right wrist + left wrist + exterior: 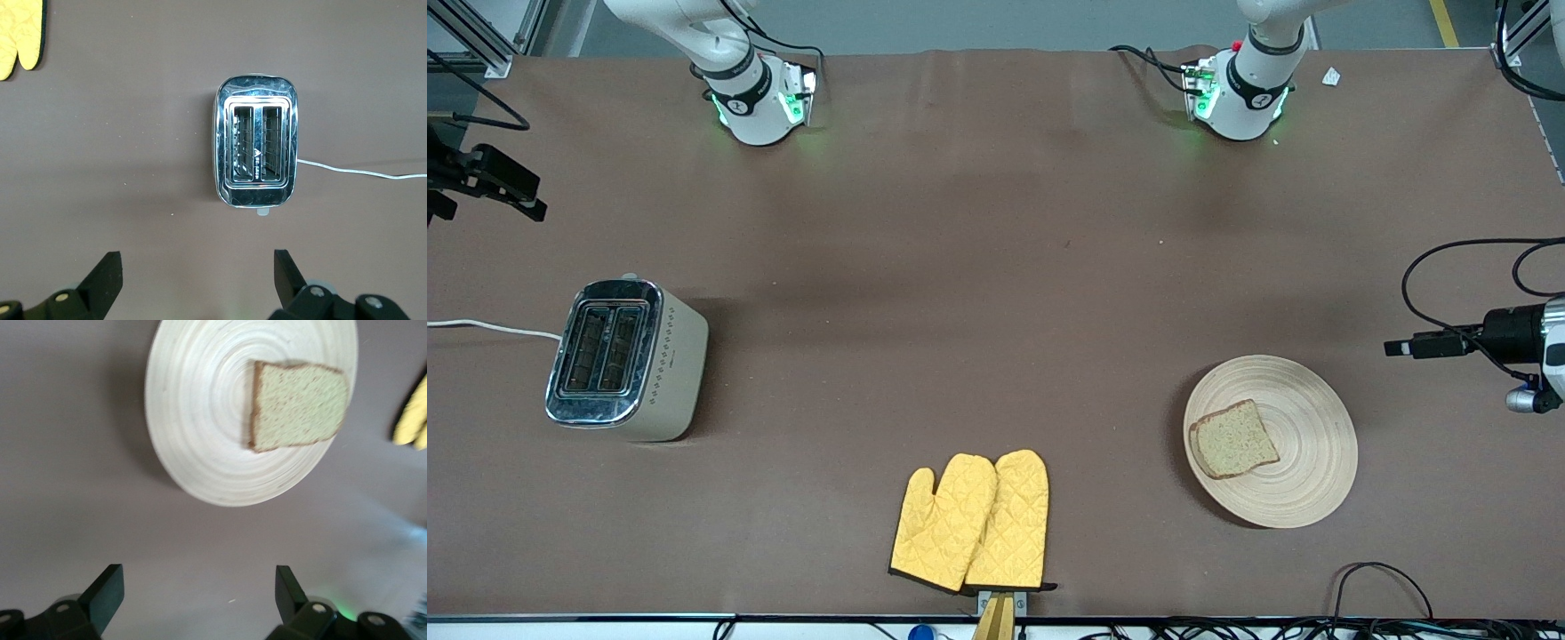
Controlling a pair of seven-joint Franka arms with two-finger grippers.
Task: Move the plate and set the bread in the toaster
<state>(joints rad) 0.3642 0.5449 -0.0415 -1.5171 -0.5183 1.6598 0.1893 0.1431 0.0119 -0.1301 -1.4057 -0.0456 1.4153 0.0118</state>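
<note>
The robot's left gripper should move the plate toward the toaster, so it should grab the wooden plate by its rim (pixel 1352 427) and leave the bread (pixel 1233 439) lying free on it.
The pale wooden plate (pixel 1307 498) lies toward the left arm's end of the table, with the slice of brown bread (pixel 1233 439) flat on it. The cream toaster (pixel 627 360) stands toward the right arm's end, both chrome slots empty. My left gripper (pixel 200 577) hangs open over bare table beside the plate (pixel 200 420) and the bread (pixel 298 405), touching neither. My right gripper (pixel 198 260) hangs open over bare table beside the toaster (pixel 255 148), holding nothing.
A pair of yellow oven mitts (pixel 974 520) lies by the table edge nearest the front camera, between plate and toaster. The toaster's white cord (pixel 489 326) runs off the right arm's end. Loose black cables (pixel 1449 267) curl at the left arm's end.
</note>
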